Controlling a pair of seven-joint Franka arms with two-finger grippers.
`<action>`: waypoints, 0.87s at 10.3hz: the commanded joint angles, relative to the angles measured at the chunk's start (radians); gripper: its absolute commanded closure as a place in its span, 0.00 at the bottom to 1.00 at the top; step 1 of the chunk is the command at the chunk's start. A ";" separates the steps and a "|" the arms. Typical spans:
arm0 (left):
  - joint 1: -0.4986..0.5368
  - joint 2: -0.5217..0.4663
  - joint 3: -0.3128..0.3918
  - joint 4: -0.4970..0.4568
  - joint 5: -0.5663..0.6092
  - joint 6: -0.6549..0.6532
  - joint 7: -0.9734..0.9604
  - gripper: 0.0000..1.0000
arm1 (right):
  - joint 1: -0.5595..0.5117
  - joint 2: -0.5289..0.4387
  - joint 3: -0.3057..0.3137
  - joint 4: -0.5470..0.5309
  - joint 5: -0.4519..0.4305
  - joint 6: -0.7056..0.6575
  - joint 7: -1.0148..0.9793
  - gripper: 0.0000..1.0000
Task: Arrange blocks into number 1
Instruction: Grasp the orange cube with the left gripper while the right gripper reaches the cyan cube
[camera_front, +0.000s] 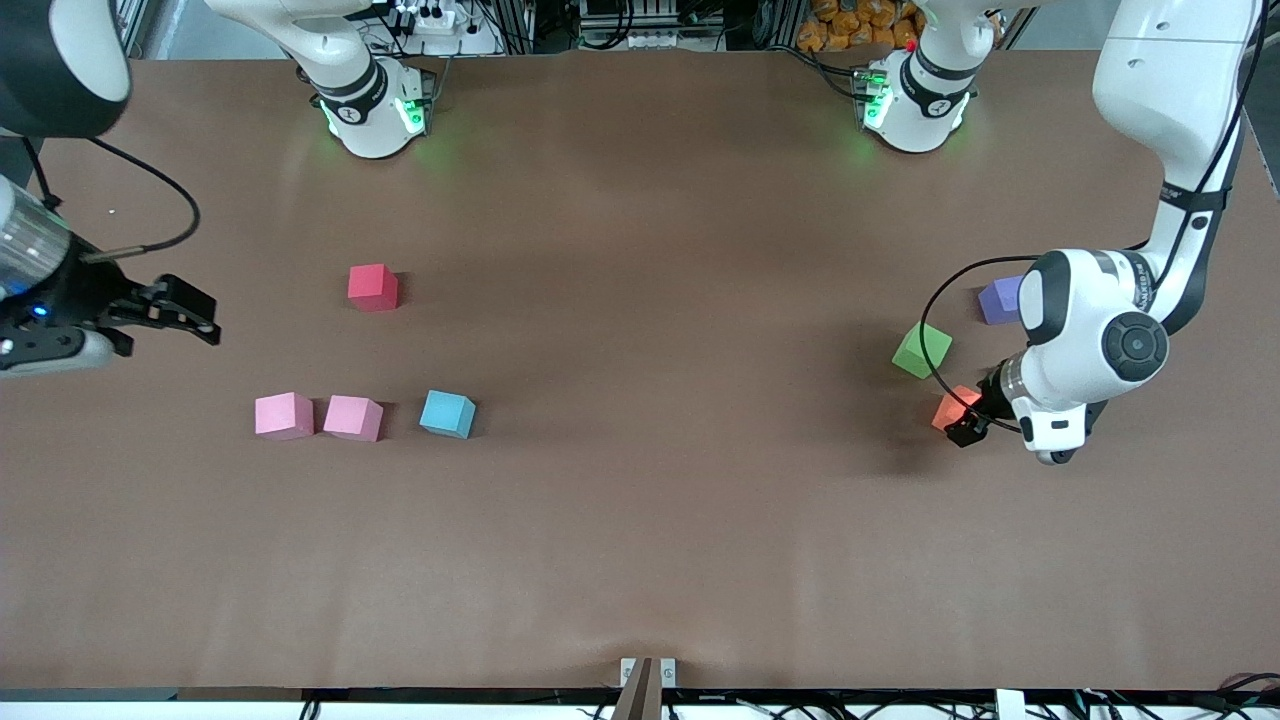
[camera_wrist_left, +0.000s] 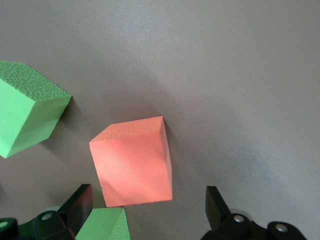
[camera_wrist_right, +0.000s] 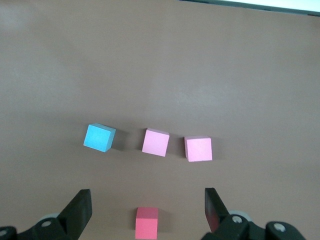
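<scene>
I should move my left gripper lower before I close it on the orange block (camera_front: 953, 407) (camera_wrist_left: 132, 162), because the gripper's fingers are still above the block.
An orange block (camera_front: 953, 407) (camera_wrist_left: 132, 162) lies near the left arm's end of the table. My left gripper (camera_front: 972, 425) (camera_wrist_left: 148, 200) hangs low over it, open and holding nothing. One green block (camera_front: 921, 349) (camera_wrist_left: 27, 112) sits tilted just beside the orange one. A second green block (camera_wrist_left: 102, 225) shows close to one left finger; the arm hides it in the front view. Toward the right arm's end, two pink blocks (camera_front: 283, 415) (camera_front: 352, 417) and a light blue block (camera_front: 447, 414) (camera_wrist_right: 99, 137) lie in a loose row. My right gripper (camera_front: 198, 315) (camera_wrist_right: 147, 200) is open in the air.
A red cube (camera_front: 372, 287) (camera_wrist_right: 147, 222) sits farther from the front camera than the pink row. A purple cube (camera_front: 1000, 300) rests by the left arm's wrist. Brown table (camera_front: 650, 400) spreads bare between the two groups.
</scene>
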 joint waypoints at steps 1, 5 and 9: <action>0.004 0.007 0.004 -0.021 0.020 0.018 -0.036 0.00 | 0.028 0.038 -0.003 0.014 0.006 0.035 0.004 0.00; 0.006 0.016 0.010 -0.051 0.042 0.028 -0.039 0.00 | 0.080 0.101 -0.003 0.002 0.012 0.110 0.134 0.00; 0.020 0.041 0.012 -0.052 0.067 0.069 -0.039 0.00 | 0.201 0.139 -0.012 -0.071 0.023 0.235 0.471 0.00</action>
